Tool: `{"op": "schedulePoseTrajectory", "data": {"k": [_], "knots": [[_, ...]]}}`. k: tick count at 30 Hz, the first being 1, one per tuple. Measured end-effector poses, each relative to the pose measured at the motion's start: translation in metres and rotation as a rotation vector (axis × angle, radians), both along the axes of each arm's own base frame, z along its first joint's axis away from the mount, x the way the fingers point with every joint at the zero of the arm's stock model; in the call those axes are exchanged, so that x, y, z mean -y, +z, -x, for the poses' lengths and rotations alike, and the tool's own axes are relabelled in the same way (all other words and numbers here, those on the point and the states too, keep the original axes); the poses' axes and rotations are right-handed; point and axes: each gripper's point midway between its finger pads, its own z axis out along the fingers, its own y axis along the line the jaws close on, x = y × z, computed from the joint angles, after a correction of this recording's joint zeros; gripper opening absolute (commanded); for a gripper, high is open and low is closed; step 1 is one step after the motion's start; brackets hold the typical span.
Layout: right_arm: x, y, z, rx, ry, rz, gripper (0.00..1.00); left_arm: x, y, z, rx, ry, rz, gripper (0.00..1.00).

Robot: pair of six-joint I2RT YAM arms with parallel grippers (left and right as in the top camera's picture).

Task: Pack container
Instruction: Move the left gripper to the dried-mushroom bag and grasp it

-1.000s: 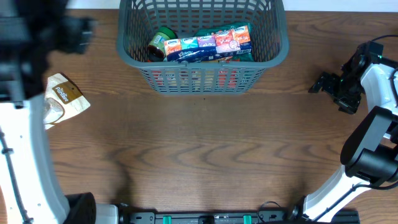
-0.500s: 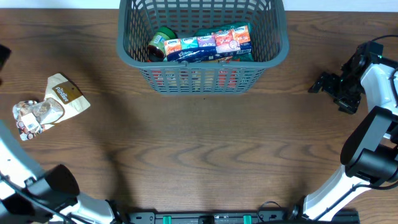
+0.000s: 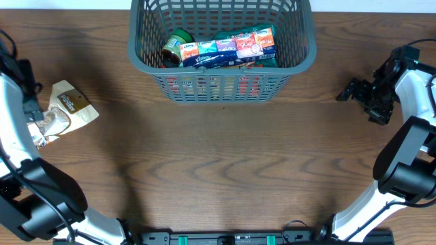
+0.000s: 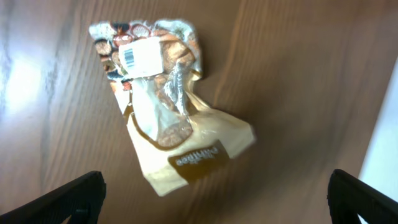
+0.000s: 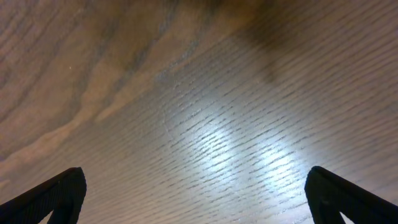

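Observation:
My left gripper grips the tan and white dried-mushroom bag (image 3: pixel 65 109) by the clear window at its middle next, to pack it into the basket.
The dark grey slotted basket (image 3: pixel 221 82) stands at the back centre. It holds a green-lidded jar (image 3: pixel 178 46), a row of tissue packs (image 3: pixel 230 47) and other packets. A tan and white bag (image 3: pixel 65 109) of dried mushrooms lies flat on the table at the left; it also shows in the left wrist view (image 4: pixel 165 106). My left gripper (image 3: pixel 33 102) hovers above the bag's left end, open and empty (image 4: pixel 214 199). My right gripper (image 3: pixel 354 90) is open and empty at the right, over bare wood (image 5: pixel 199 193).
The wooden table (image 3: pixel 225 170) runs to a white strip at its back edge. A black rail (image 3: pixel 231 238) lies along the front edge. My right arm's white links (image 3: pixel 415 95) stand at the right edge.
My left arm has swung in at the left edge and now hangs over the mushroom bag. The bag has not moved. The right gripper has barely shifted.

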Motion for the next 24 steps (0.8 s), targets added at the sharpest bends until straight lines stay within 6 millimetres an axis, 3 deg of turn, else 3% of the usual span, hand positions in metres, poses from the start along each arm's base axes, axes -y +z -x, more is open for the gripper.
{"op": "schedulePoseTrajectory", "data": {"k": [6,13,20,24], "knots": [[-0.001,0.000,0.002,-0.009,-0.002,-0.007,0.99,0.000,-0.046,0.000,0.018,0.054,0.016,0.99],[-0.003,0.000,0.007,-0.028,-0.002,-0.015,0.99,-0.002,-0.065,-0.006,0.082,0.116,0.018,0.98],[-0.004,0.000,0.006,-0.027,0.000,-0.017,0.99,-0.006,-0.068,-0.013,0.161,0.174,0.087,0.91],[-0.009,0.000,0.005,-0.026,0.011,-0.016,0.99,-0.012,-0.092,-0.012,0.154,0.215,0.160,0.89]]}}
